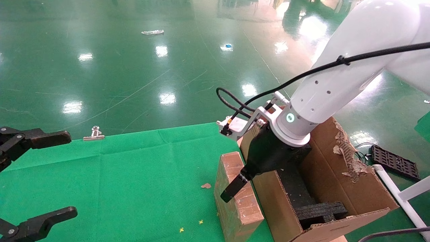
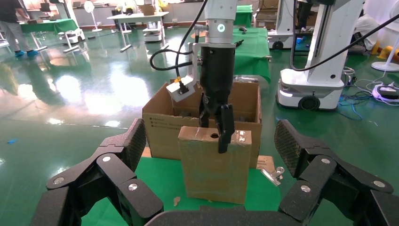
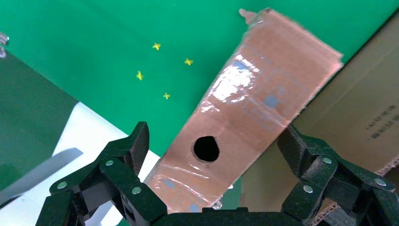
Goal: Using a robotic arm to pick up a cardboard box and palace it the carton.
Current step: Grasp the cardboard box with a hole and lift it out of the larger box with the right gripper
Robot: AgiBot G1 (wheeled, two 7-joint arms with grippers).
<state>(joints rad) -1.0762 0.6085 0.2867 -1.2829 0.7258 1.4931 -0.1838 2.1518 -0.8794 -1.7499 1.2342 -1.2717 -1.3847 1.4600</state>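
I need to grab the slim cardboard box by its taped narrow top (image 1: pixel 246 201) next with my right gripper, to place the box in the carton (image 1: pixel 336 174).
The slim reddish-brown cardboard box (image 1: pixel 235 208) stands on edge on the green table, right beside the large tan carton (image 1: pixel 336 174). Its taped narrow top with a round hole faces up (image 3: pixel 263 89). My right gripper (image 1: pixel 235 188), on the white robotic arm (image 1: pixel 322 90), is lowered over that top edge and open. One finger (image 2: pixel 225 129) hangs in front of the box's broad face (image 2: pixel 214 165), the other behind it. In the right wrist view a gap shows between each finger and the box. My left gripper (image 1: pixel 63 174) is parked open at the table's left.
Black foam inserts (image 1: pixel 319 210) lie inside the carton, whose far flap is ragged (image 1: pixel 346 151). A metal binder clip (image 1: pixel 94 133) sits at the table's far edge. A cardboard scrap (image 1: pixel 206 185) lies near the box. A black grid panel (image 1: pixel 394 161) rests on the floor at right.
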